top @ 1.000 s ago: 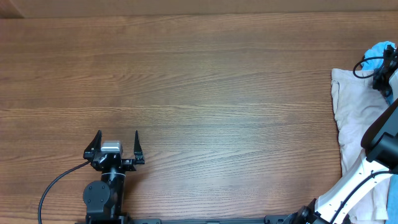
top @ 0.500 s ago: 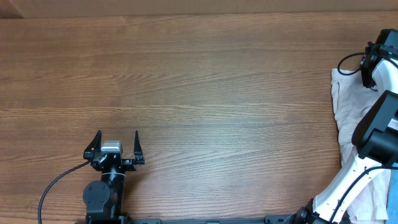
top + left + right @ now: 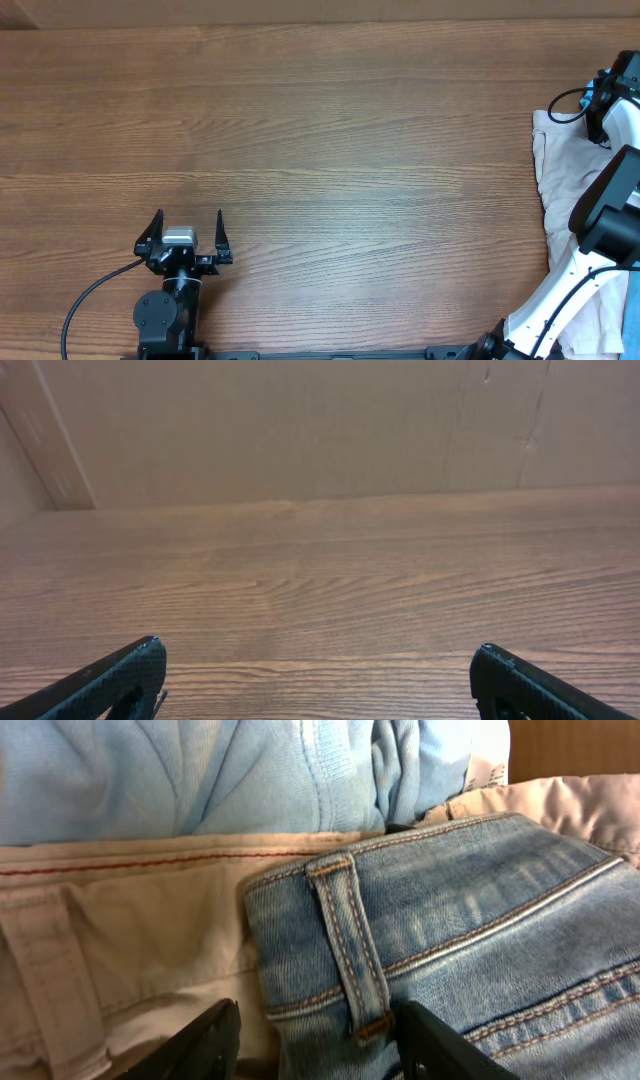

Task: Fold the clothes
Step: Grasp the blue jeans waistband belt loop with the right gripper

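Note:
The fingers are down on either side of the waistband's fold [image 3: 324, 1020] at the belt loop and closing would catch it, so it is time for my right gripper to close.
A pile of clothes lies at the table's far right edge. In the right wrist view, blue jeans [image 3: 450, 920] lie on top of cream trousers [image 3: 130, 910], with a light blue garment [image 3: 200, 780] behind them. My right gripper [image 3: 318, 1035] is open, with its fingers on either side of the jeans' waistband at a belt loop. In the overhead view it [image 3: 612, 88] is over the pile, above a whitish cloth [image 3: 565, 180]. My left gripper [image 3: 189, 222] is open and empty over the bare wooden table [image 3: 320, 580] at the front left.
A pale beige padded fabric [image 3: 580, 805] lies behind the jeans at the right. The right arm's white links and cable [image 3: 560, 300] cross the lower part of the whitish cloth. A wall [image 3: 300, 430] stands beyond the table's far edge.
My right arm has shifted slightly over the clothes pile and now hides more of the blue cloth seen a second ago. The left arm has not moved.

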Robot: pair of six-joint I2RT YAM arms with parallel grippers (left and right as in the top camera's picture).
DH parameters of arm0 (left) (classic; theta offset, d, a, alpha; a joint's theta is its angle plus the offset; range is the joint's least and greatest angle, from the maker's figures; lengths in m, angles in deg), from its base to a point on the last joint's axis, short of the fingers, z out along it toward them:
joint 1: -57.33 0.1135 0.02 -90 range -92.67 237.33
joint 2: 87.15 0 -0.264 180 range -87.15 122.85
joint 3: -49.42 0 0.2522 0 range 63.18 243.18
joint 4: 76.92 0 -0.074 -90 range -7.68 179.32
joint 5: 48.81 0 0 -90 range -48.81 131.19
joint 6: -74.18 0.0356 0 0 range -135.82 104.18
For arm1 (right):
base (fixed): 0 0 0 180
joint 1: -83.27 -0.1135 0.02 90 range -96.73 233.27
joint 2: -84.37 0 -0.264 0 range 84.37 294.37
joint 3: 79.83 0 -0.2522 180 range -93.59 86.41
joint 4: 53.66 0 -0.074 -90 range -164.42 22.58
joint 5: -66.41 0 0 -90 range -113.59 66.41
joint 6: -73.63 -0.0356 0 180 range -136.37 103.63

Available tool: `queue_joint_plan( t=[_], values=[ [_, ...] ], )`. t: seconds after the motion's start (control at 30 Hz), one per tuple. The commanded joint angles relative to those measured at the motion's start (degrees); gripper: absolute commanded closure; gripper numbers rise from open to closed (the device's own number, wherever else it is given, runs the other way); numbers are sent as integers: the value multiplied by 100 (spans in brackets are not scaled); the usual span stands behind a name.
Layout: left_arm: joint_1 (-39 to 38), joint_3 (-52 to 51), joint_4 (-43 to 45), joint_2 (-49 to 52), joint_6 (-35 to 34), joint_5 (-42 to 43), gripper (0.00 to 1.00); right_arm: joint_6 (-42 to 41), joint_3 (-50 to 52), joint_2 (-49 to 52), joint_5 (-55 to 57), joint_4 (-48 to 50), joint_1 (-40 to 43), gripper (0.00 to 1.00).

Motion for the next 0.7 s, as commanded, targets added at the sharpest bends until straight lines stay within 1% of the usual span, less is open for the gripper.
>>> queue_joint_plan(
  t=[0.0, 0.03, 0.07, 0.1, 0.27, 0.33, 0.37, 0.53, 0.6, 0.67],
  values=[
    [-74, -20, -4, -59, 109, -33, 0, -20, 22, 94, -55, 103, 46, 54],
    [-74, -20, -4, -59, 109, -33, 0, -20, 22, 105, -63, 107, 52, 58],
    [-74, -20, -4, -59, 109, -33, 0, -20, 22, 107, -81, 107, 59, 59],
    [-74, -20, -4, -59, 109, -33, 0, -22, 22, 109, -79, 107, 70, 65],
    [-74, -20, -4, -59, 109, -33, 0, -22, 22, 109, -76, 103, 155, 77],
    [-74, -20, -4, -59, 109, -33, 0, -28, 22, 109, -79, 173, 157, 92],
    [-74, -20, -4, -59, 109, -33, 0, -37, 22, 109, -76, 208, 155, 96],
    [-74, -20, -4, -59, 109, -33, 0, -317, 11, -66, -2, 433, -151, 96],
    [-74, -20, -4, -59, 109, -33, 0, -1056, 0, -247, 601, 603, -219, 96],
    [-74, -20, -4, -59, 109, -33, 0, -1366, -85, -557, 765, 568, -225, 96]
  ],
)
